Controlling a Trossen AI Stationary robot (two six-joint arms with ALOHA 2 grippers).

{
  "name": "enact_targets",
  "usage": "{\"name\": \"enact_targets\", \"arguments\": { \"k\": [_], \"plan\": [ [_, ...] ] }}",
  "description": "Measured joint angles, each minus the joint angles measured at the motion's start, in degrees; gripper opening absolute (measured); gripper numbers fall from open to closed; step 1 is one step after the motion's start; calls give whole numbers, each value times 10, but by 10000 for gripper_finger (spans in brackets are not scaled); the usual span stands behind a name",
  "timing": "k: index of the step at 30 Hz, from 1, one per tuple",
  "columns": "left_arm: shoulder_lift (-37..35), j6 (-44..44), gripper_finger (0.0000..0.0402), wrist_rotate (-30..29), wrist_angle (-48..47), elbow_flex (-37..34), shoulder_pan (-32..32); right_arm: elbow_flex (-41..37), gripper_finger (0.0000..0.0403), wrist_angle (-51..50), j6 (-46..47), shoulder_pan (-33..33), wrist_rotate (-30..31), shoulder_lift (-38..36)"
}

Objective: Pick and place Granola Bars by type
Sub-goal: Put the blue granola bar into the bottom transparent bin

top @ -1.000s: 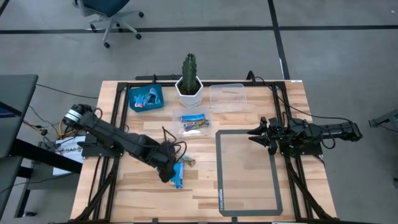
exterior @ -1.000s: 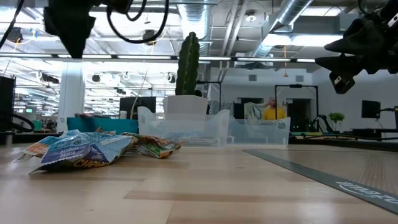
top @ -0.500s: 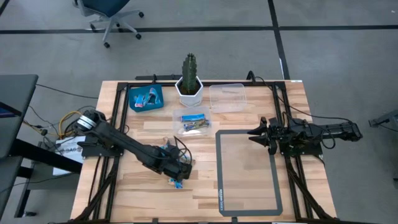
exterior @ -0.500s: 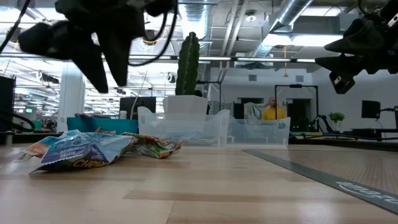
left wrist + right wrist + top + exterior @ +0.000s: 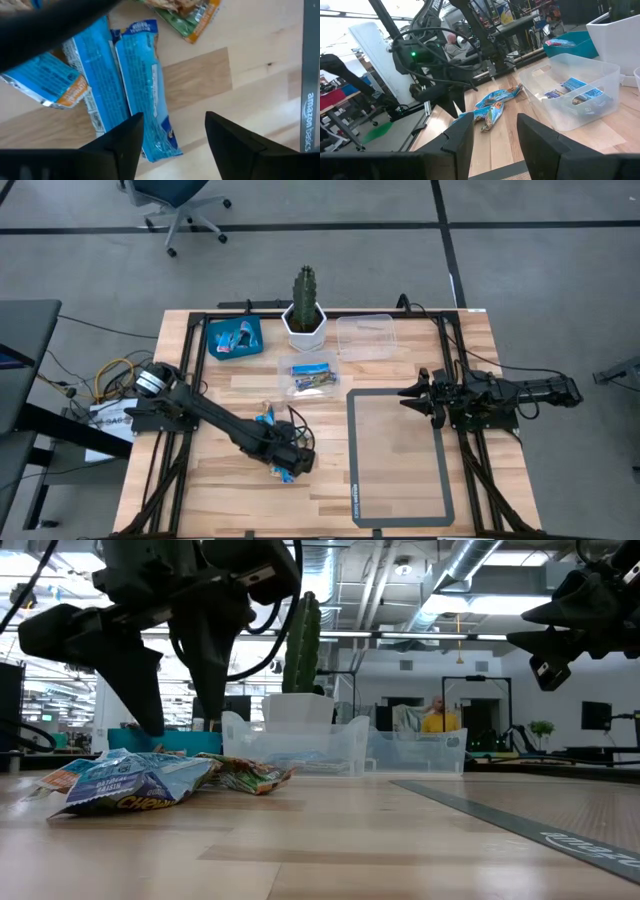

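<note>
I need to move my left gripper lower before closing it on the light blue bar, because its fingers are above the bar and would miss it now.
A small pile of granola bars (image 5: 284,470) lies flat on the wood near the table's near middle. In the left wrist view I see two light blue bars (image 5: 142,85), a blue-and-orange one (image 5: 45,85) and a green-gold one (image 5: 192,17). My left gripper (image 5: 172,150) is open just above the pile (image 5: 150,780), fingers pointing down on either side of the near end of a light blue bar, touching nothing. My right gripper (image 5: 405,395) is open and waits in the air at the table's right side, over the grey-framed mat.
A blue tray (image 5: 235,338) with bars sits far left. A white pot with a cactus (image 5: 303,320) stands at the far middle, a clear container (image 5: 366,335) beside it. Another clear container holding bars (image 5: 310,377) sits mid-table. A grey-framed mat (image 5: 400,455) covers the right half.
My left gripper has moved toward the table's right and near edge and come down over the pile of bars, tipping until its open fingers point down. The bars have stayed where they lay.
</note>
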Motion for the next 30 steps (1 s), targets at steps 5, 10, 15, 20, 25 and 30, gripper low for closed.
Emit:
{"name": "enact_targets", "arguments": {
  "k": [5, 10, 15, 20, 25, 30],
  "plan": [
    [9, -2, 214, 9, -7, 1, 5, 0, 142, 0, 0, 0, 0, 0],
    [27, -2, 214, 26, -8, 1, 7, 0, 144, 2, 0, 0, 0, 0],
    [52, 0, 214, 46, 6, 1, 7, 0, 141, 0, 0, 0, 0, 0],
    [60, 8, 210, 50, 13, 1, 7, 0, 142, 0, 0, 0, 0, 0],
    [60, 9, 185, 51, 11, 1, 7, 0, 144, 0, 0, 0, 0, 0],
    [64, 15, 143, 53, 11, 1, 7, 0, 141, 0, 0, 0, 0, 0]
  ]
}}
